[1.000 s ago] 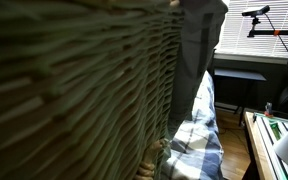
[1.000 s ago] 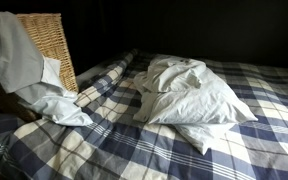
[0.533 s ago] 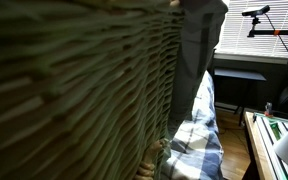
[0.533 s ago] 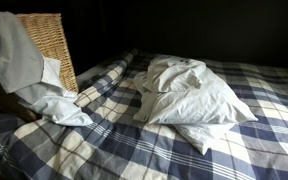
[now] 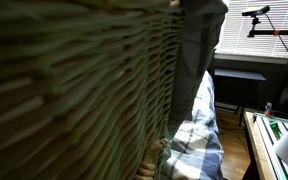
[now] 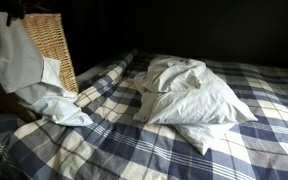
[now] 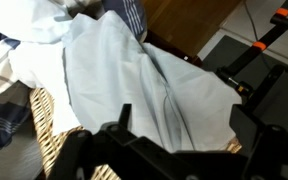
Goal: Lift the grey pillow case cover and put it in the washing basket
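Observation:
I need to lift the hanging cloth into the washing basket, so I should next grab the fold of the grey pillow case cover (image 6: 14, 55) that hangs over the basket.
The grey pillow case cover (image 7: 154, 85) lies spread beneath my gripper (image 7: 184, 125), which hangs above it with jaws wide apart and nothing between them. The cloth is draped over the washing basket (image 7: 46, 128). In an exterior view the pillow case cover (image 6: 14, 55) hangs over the side of the basket (image 6: 52, 45) down onto the bed. Seen from close beside the basket (image 5: 74, 90), a strip of the grey cover (image 5: 197, 50) hangs past its corner. The gripper itself does not show clearly in either exterior view.
Blue-and-white checked bedding (image 6: 134, 150) covers the bed, with white pillows (image 6: 194, 100) piled in its middle. The bedding (image 5: 199, 140) runs beside the basket. A table (image 5: 269, 140) and a stand (image 5: 274, 30) are at the right.

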Motion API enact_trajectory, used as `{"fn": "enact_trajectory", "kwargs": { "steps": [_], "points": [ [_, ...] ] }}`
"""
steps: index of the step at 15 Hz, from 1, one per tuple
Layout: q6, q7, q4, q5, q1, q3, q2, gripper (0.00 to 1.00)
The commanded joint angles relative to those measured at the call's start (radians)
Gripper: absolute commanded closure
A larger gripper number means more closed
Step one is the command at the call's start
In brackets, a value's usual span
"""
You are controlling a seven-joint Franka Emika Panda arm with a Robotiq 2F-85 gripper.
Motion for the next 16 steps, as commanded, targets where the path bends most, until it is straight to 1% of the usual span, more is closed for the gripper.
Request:
{"fn": "enact_trajectory", "kwargs": {
  "steps": [1,3,5,7,9,11,12,14,16],
  "points": [
    [-0.009,-0.193,-0.109,0.142,-0.160,0.098,0.046,0.00],
    [-0.020,-0.291,-0.162,0.228,-0.248,0.148,0.065,0.00],
    [-0.007,-0.382,-0.216,0.325,-0.345,0.210,0.083,0.00],
    [0.054,-0.453,-0.274,0.379,-0.457,0.300,0.095,0.00],
    [0.129,-0.527,-0.323,0.436,-0.532,0.373,0.102,0.00],
    [0.232,-0.603,-0.366,0.488,-0.581,0.445,0.109,0.00],
    [0.278,-0.640,-0.382,0.532,-0.593,0.471,0.113,0.00],
    [0.370,-0.711,-0.404,0.605,-0.604,0.524,0.124,0.00],
    [0.401,-0.784,-0.412,0.662,-0.602,0.561,0.137,0.00]
  ]
}}
